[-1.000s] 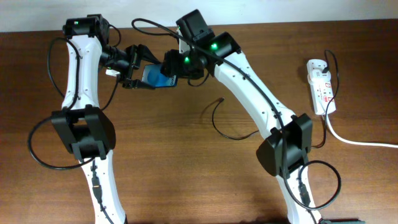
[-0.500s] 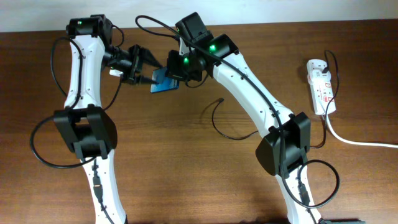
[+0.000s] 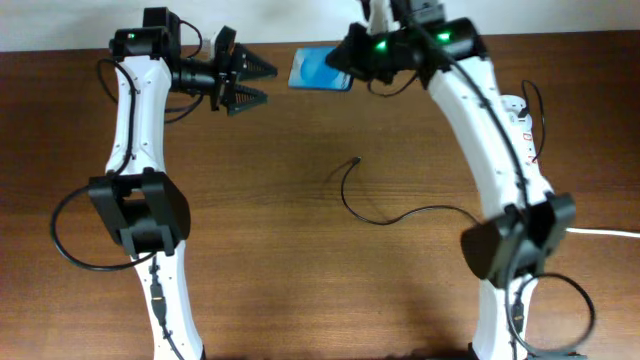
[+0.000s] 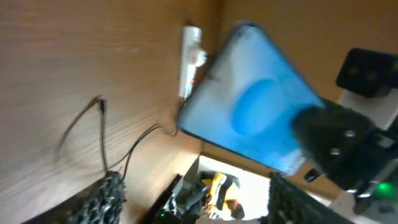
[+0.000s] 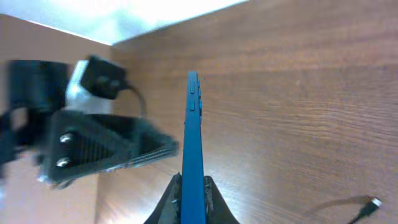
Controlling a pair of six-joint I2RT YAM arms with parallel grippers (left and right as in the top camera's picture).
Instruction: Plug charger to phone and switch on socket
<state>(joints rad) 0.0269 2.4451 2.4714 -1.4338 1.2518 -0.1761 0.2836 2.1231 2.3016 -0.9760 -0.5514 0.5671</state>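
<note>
Next, my left gripper grabs the phone [image 3: 318, 69] by its edge opposite my right gripper. That leaves the phone's end free for plugging the charger.
My right gripper [image 3: 347, 62] is shut on the phone [image 3: 318, 69], a blue-screened handset held in the air over the far edge of the table. In the right wrist view the phone [image 5: 193, 130] stands edge-on between the jaws of that gripper [image 5: 193, 190]. My left gripper [image 3: 250, 82] is open and empty, just left of the phone and apart from it. From the left wrist the phone [image 4: 249, 106] fills the view ahead of the open fingers [image 4: 102, 199]. The charger [image 3: 375, 215] lies loose mid-table, its plug [image 3: 357, 160] free. The socket [image 3: 516, 106] lies far right, partly behind the right arm.
The thick white cord [image 3: 600, 231] runs off the socket to the right edge. The table's far edge meets a pale wall [image 3: 260, 20] just behind both grippers. The socket [image 4: 191, 59] and charger cable [image 4: 102, 127] also show blurred in the left wrist view.
The left gripper stayed open, moving up a little. The right gripper, shut on the phone, carried it up and to the right, away from the left gripper.
</note>
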